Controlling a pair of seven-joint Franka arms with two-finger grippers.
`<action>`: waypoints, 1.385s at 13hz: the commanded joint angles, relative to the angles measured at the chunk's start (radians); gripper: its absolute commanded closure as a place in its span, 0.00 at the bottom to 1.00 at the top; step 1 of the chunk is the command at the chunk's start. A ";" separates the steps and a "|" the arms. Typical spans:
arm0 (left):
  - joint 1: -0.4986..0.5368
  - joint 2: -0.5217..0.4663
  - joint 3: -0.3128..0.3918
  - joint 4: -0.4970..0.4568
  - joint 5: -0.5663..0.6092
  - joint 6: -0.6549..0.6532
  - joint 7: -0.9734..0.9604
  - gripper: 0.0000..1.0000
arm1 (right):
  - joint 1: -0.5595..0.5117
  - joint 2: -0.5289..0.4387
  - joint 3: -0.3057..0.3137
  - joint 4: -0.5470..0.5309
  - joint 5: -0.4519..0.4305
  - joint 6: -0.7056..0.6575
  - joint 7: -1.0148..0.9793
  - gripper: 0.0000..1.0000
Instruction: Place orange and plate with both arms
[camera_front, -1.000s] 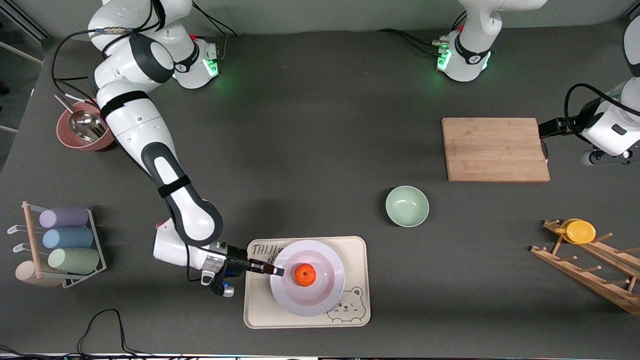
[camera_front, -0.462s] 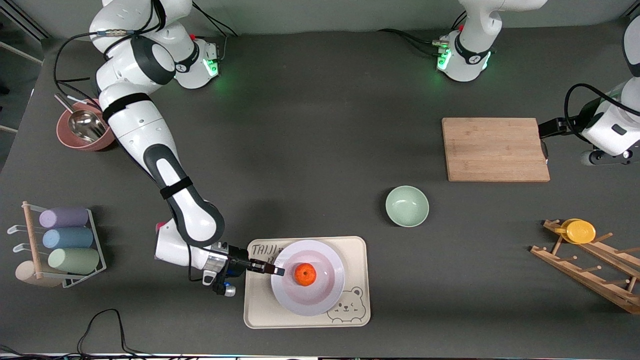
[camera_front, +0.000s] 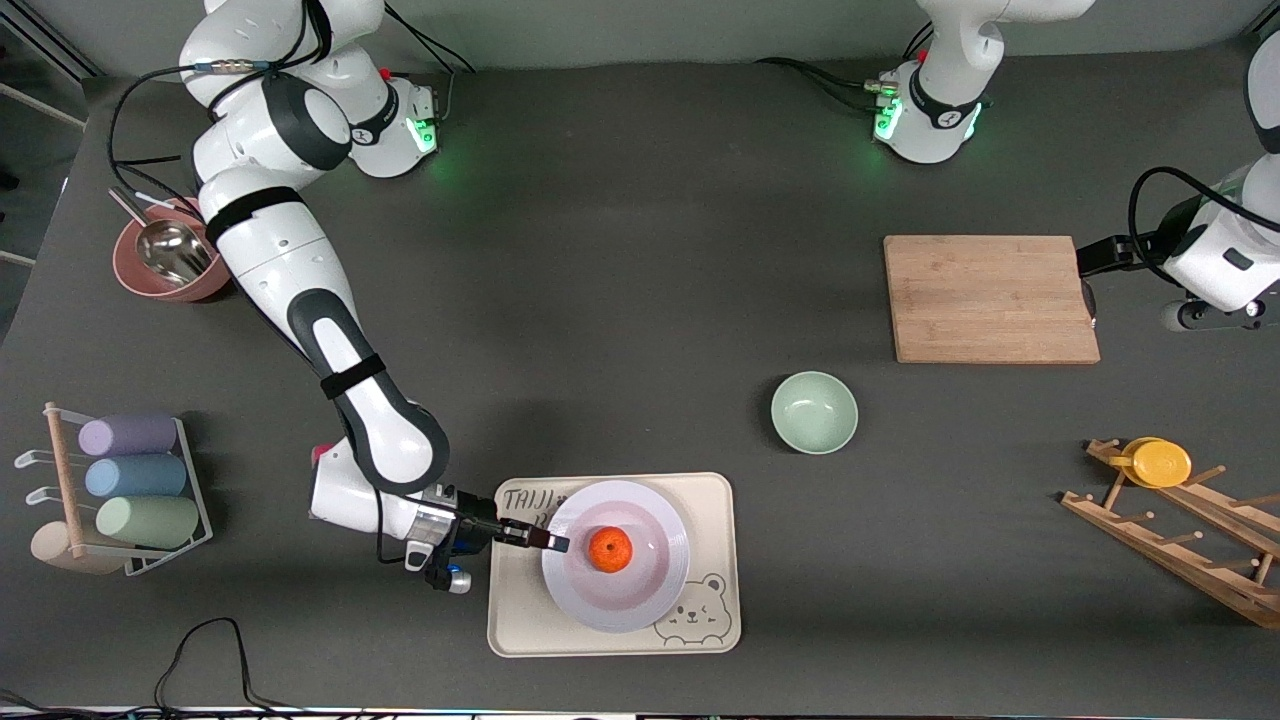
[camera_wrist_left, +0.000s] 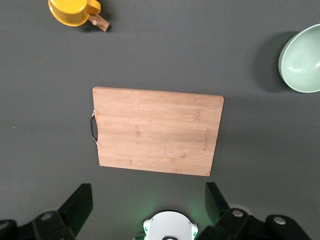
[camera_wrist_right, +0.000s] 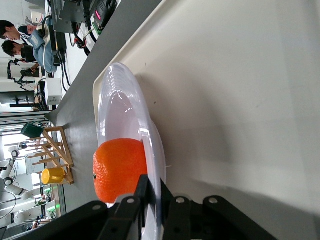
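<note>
The plate's base (camera_front: 624, 600) sits in the beige tray (camera_front: 520, 625), inside the tray's raised edge, so it is now time for my right gripper to open.
The orange (camera_front: 610, 549) sits in the middle of the pale lavender-white plate (camera_front: 640, 595), which rests on the beige bear-printed tray (camera_front: 520, 625). My right gripper (camera_front: 555, 543) is level with the table and is shut on the plate's rim at the edge toward the right arm's end of the table. In the right wrist view the fingers (camera_wrist_right: 142, 192) pinch the rim of the plate (camera_wrist_right: 117, 110), with the orange (camera_wrist_right: 119, 167) just past them. My left gripper (camera_wrist_left: 148, 202) is open and empty, held high by the wooden cutting board (camera_wrist_left: 157, 131), and it waits.
A mint-green bowl (camera_front: 814, 412) stands between the tray and the cutting board (camera_front: 990, 298). A wooden rack with a yellow cup (camera_front: 1158, 463) is at the left arm's end. A cup rack (camera_front: 130, 480) and a pink bowl with a metal scoop (camera_front: 165, 260) are at the right arm's end.
The right arm's elbow has shifted slightly, and the plate has stayed in the same place. The left arm has not moved.
</note>
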 joint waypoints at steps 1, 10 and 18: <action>-0.013 0.010 0.009 0.023 0.005 -0.012 0.006 0.00 | 0.010 0.025 0.002 0.045 -0.013 0.011 -0.006 1.00; -0.011 0.010 0.010 0.018 0.005 -0.017 0.007 0.00 | 0.010 0.023 0.004 0.048 -0.153 0.057 0.006 0.00; -0.011 0.010 0.009 0.018 0.005 -0.020 0.007 0.00 | 0.007 -0.006 0.002 0.139 -0.409 -0.109 0.214 0.00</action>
